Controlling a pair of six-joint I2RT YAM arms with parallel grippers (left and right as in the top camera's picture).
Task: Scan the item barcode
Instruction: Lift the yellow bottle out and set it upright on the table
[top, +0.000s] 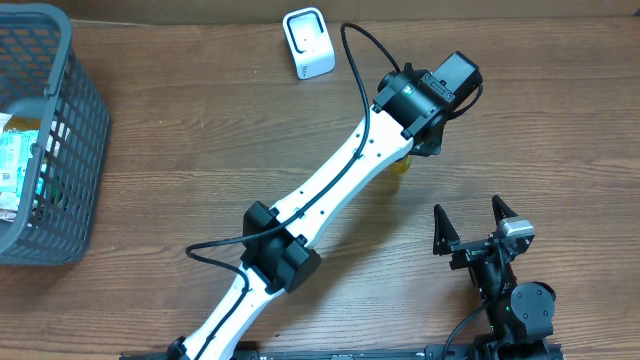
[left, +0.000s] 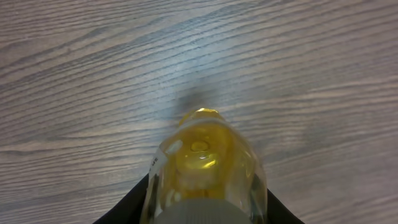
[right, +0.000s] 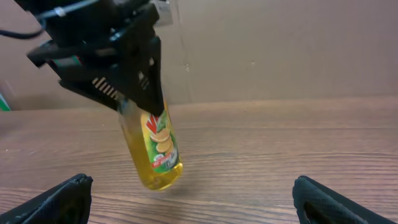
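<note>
My left gripper needs to keep holding the bottle (top: 401, 165) and lower it about 7 cm before letting go. It hangs tilted with its base above the table, so it would drop and likely tip over if I opened now.
The item is a clear bottle of yellow liquid (right: 155, 152) with a green and red label. My left gripper (right: 134, 93) is shut on its upper part, just below the grey cap. The bottle hangs tilted with its base close to the wooden table; whether it touches is unclear. In the left wrist view I look down the bottle (left: 202, 162), black fingers (left: 134, 202) on both sides. From overhead only a yellow sliver of bottle (top: 401, 165) shows under the left wrist. The white barcode scanner (top: 308, 42) stands at the back. My right gripper (top: 472, 222) is open and empty, near the front right.
A grey plastic basket (top: 70, 130) with packaged goods stands at the left edge. The left arm (top: 320, 200) stretches diagonally across the table's middle. A cardboard wall lies behind the table in the right wrist view.
</note>
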